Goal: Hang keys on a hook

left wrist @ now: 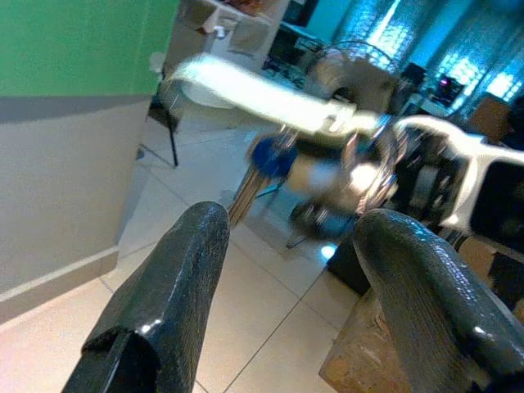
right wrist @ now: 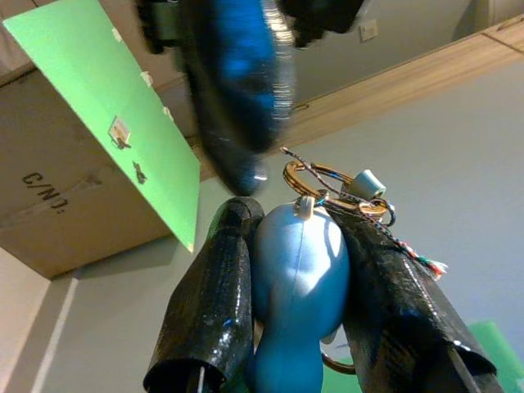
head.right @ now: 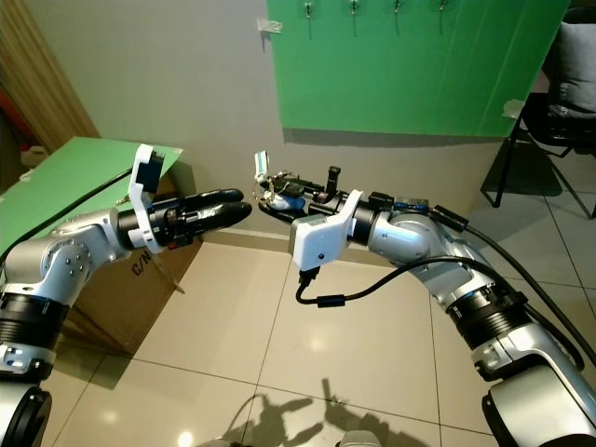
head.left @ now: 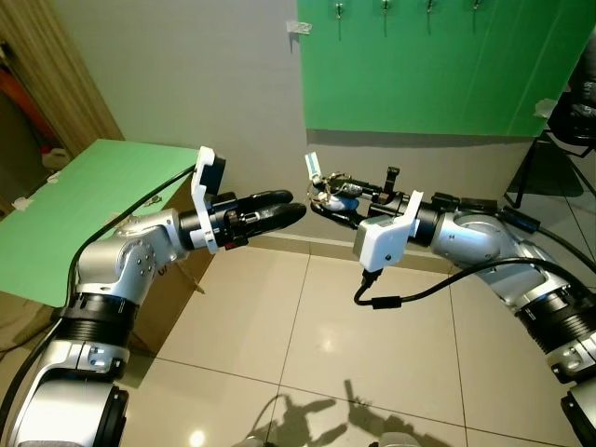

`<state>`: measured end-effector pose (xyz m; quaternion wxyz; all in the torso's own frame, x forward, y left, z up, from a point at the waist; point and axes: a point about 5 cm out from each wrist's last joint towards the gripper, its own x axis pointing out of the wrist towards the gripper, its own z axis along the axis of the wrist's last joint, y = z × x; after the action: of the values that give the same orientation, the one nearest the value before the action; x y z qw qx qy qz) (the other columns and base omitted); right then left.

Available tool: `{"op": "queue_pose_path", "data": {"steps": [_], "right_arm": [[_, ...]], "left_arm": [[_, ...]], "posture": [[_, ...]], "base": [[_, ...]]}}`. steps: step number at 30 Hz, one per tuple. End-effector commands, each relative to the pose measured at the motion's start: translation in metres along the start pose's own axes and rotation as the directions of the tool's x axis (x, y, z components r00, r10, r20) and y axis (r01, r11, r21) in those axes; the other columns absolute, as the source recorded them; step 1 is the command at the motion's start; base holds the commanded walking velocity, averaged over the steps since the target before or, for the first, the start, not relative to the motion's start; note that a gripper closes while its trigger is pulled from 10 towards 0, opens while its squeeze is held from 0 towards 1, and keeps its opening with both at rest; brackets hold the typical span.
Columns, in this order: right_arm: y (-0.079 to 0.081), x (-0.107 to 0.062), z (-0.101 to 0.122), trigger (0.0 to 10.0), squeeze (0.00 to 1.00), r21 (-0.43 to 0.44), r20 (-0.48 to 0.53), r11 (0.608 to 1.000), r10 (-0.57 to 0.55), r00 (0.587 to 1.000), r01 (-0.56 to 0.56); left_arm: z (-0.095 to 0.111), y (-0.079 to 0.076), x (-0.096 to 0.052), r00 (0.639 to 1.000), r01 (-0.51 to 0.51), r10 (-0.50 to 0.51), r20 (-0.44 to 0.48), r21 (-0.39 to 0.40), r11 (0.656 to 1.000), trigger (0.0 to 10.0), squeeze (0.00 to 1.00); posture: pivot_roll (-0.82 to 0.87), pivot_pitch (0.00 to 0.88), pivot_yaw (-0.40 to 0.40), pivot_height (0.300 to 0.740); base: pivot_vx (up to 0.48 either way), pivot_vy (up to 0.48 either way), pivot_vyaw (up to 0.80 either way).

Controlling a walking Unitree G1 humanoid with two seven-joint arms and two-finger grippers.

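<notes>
My right gripper's fingers are closing over the blue fob (head.left: 341, 202). The keys' free part is their metal ring (head.left: 328, 180), which sticks out, so my left gripper will grab them there next.
My right gripper (head.left: 328, 194) is shut on a bunch of keys (right wrist: 332, 187) with a blue fob (right wrist: 297, 278) and a white tag (head.left: 313, 166), held in mid-air before the grey wall. The fob sits squeezed between the two black fingers (right wrist: 214, 303). My left gripper (head.left: 284, 207) is open, its tips pointing at the keys from the left, a short gap away. In the left wrist view the blurred keys and fob (left wrist: 274, 155) hang just beyond the open fingers (left wrist: 184, 270). Several metal hooks (head.left: 339, 11) stick out at the top of the green wall panel (head.left: 438, 74), high above both grippers.
A cardboard box topped with a green sheet (head.left: 84, 205) stands at the left by the wall. A black chair (head.left: 559, 140) is at the right. Pale tiled floor (head.left: 307, 345) lies below the arms, and a wood-grain panel stands at the far left.
</notes>
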<state>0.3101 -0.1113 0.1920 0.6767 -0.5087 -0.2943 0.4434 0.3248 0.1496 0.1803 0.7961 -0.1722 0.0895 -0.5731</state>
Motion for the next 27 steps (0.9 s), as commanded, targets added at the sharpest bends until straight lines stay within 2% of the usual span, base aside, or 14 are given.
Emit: {"op": "queue_pose_path", "data": {"steps": [1, 8, 18, 19, 20, 27], "right_arm": [[-0.0056, 0.0008, 0.0042, 0.0, 0.0, 0.002, 0.021, 1.0, -0.018, 1.0, 0.018], [0.0008, 0.0003, 0.006, 0.0, 0.0, 0.012, 0.025, 1.0, 0.0, 1.0, -0.001], [-0.0012, 0.0017, 0.0086, 0.0, 0.0, 0.016, 0.031, 1.0, -0.003, 1.0, 0.003], [-0.0011, 0.0017, 0.0088, 0.0, 0.0, 0.017, 0.032, 1.0, -0.003, 0.999, 0.003], [-0.0011, 0.0017, 0.0089, 0.0, 0.0, 0.017, 0.033, 1.0, -0.003, 0.999, 0.003], [-0.0021, 0.0025, 0.0098, 0.0, 0.0, 0.023, 0.036, 1.0, -0.009, 0.999, 0.009]], "left_arm": [[0.0063, -0.0006, 0.0003, 1.0, 0.01, -0.01, 0.003, 0.006, 1.0, 10.0, 0.0], [0.0131, -0.0033, 0.0024, 0.998, 0.042, -0.042, 0.036, -0.004, 0.999, 10.0, 0.0], [0.0121, -0.0041, 0.0046, 0.997, 0.061, -0.06, 0.055, -0.032, 0.998, 10.0, 0.0], [0.0124, -0.0048, 0.0054, 0.996, 0.071, -0.068, 0.064, -0.043, 0.997, 1.7, 0.0], [0.0125, -0.0052, 0.0059, 0.995, 0.078, -0.074, 0.07, -0.05, 0.996, 0.0, 0.0], [0.0113, -0.0084, 0.0073, 0.991, 0.12, -0.113, 0.077, -0.086, 0.989, 0.0, 0.0]], "posture": [[-0.27, 0.007, 0.12, 0.74], [-0.27, 0.011, 0.12, 0.74], [-0.27, 0.014, 0.118, 0.74], [-0.27, 0.014, 0.117, 0.74], [-0.27, 0.014, 0.117, 0.74], [-0.27, 0.016, 0.116, 0.74]], "base": [[0.0, 0.0, 0.0], [0.0, 0.0, 0.0], [0.0, 0.0, 0.0], [0.0, 0.0, 0.0], [0.0, 0.0, 0.0], [0.0, 0.0, 0.0]]}}
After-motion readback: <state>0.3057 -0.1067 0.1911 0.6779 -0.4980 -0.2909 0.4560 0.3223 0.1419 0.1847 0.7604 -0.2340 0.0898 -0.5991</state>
